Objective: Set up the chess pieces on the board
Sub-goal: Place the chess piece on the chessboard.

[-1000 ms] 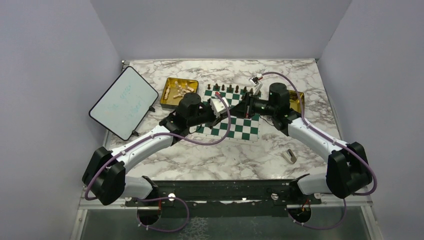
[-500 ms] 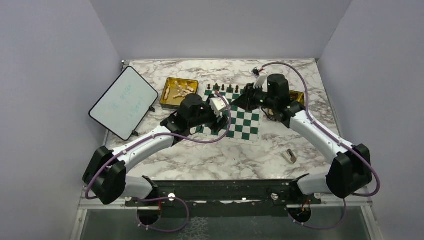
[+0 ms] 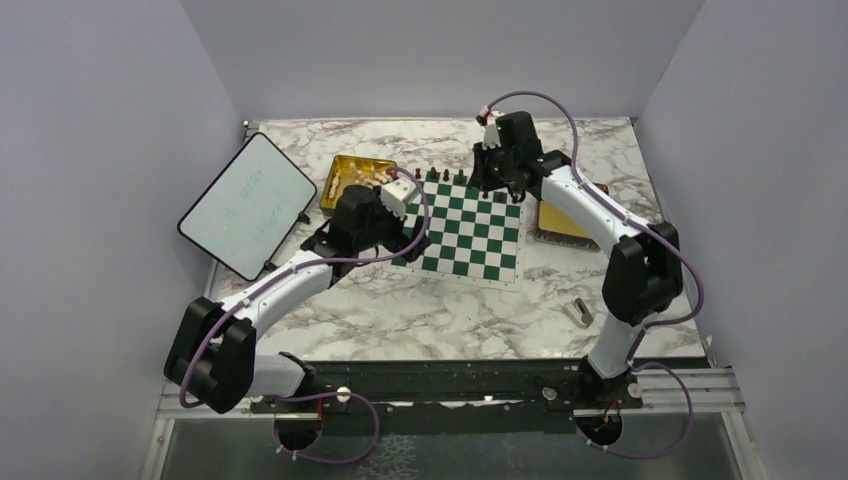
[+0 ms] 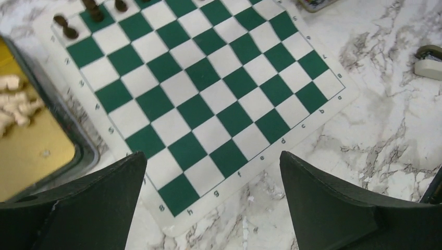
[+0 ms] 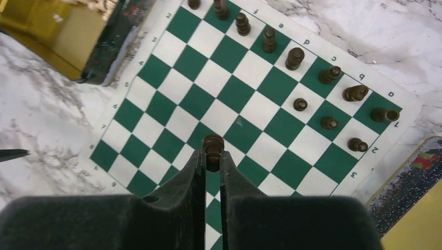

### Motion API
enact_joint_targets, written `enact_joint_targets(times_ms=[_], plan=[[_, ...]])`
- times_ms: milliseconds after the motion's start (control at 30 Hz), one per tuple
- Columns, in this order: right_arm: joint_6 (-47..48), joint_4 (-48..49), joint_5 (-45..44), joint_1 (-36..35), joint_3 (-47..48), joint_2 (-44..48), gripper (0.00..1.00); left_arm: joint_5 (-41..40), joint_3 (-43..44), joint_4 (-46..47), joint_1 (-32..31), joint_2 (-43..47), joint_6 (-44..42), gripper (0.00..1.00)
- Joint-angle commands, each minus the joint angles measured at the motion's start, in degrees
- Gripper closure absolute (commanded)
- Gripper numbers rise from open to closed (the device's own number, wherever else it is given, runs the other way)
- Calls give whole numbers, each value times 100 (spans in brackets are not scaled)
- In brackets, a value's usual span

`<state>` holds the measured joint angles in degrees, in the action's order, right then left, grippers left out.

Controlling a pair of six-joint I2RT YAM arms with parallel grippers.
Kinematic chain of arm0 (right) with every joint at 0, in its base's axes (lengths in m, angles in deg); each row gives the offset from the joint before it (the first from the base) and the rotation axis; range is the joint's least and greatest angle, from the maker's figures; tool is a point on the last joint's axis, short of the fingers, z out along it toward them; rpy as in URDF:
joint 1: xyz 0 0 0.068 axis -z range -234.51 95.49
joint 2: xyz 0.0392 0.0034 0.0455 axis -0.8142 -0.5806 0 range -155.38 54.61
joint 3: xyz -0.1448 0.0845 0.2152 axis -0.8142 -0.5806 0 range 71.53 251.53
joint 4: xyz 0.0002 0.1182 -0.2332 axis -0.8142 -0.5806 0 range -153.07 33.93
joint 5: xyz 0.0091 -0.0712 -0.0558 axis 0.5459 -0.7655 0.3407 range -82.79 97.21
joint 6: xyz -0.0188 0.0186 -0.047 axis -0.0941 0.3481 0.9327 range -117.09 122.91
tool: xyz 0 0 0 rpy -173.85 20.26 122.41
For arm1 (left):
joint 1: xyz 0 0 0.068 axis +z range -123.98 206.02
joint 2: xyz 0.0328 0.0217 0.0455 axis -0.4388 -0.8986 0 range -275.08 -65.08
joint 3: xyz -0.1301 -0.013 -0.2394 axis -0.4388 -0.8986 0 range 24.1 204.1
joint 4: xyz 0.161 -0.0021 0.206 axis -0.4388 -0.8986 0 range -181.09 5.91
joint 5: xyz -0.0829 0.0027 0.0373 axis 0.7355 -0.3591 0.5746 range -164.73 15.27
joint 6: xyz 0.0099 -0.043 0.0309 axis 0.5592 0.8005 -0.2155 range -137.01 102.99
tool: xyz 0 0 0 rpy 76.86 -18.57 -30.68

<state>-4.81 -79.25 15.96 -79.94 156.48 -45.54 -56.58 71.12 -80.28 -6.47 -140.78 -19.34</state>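
My right gripper should lower the dark chess piece about 13 cm and move it about 7 cm outward, to the end of the shorter row, before letting go. The piece is hanging high and would fall onto open squares if let go now.
The board (image 3: pixel 470 235) lies mid-table, green and white. Several dark chess pieces (image 3: pixel 445 178) stand along its far edge, and the right wrist view shows them in two rows (image 5: pixel 294 57). My right gripper (image 3: pixel 487 172) hangs over the board's far side. It (image 5: pixel 211 156) is shut on a dark chess piece (image 5: pixel 212 146), whose base pokes out past the fingertips. My left gripper (image 3: pixel 400 243) hovers at the board's near-left corner (image 4: pixel 177 198). It (image 4: pixel 211 156) is open with nothing between its fingers. Cream pieces (image 3: pixel 360 180) lie in the left gold tray.
The left gold tray (image 3: pixel 345 205) sits beside the board's far-left corner. A second gold tray (image 3: pixel 565 220) lies to the board's right. A white tablet (image 3: pixel 245 205) leans at the left. Near the front right rests a small grey block (image 3: pixel 578 312).
My left gripper has opened wide and drawn back left to the board's near corner. The right arm has swung to the board's far side, still shut on its dark piece.
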Motion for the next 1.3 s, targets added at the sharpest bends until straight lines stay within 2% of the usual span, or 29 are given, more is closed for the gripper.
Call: enact_joint_targets(times_ms=[0, 200, 333, 433, 567, 833, 1267], plan=[[355, -834, -645, -38, 693, -612, 90, 217, -406, 163, 378, 463, 874, 1], [506, -1290, -1147, -100, 1399, -1467, 89, -224, -682, -77, 384, 1079, 738, 1], [553, -1387, -1371, -136, 1775, -1841, 88, -365, -943, 134, 384, 1552, 1056, 1], [556, -1402, -1504, -142, 2008, -2092, 88, -873, -877, -30, 384, 1714, 1446, 1], [553, -1487, -1658, -165, 2307, -2389, 88, -1384, -797, -367, 354, 1834, 1452, 1], [511, -1474, -1911, -182, 2618, -2776, 86, -1581, -673, -664, 220, 2013, 1015, 1], [458, -1485, -2111, -183, 2936, -3207, 86, -1564, -749, -568, 147, 2065, 1059, 1]])
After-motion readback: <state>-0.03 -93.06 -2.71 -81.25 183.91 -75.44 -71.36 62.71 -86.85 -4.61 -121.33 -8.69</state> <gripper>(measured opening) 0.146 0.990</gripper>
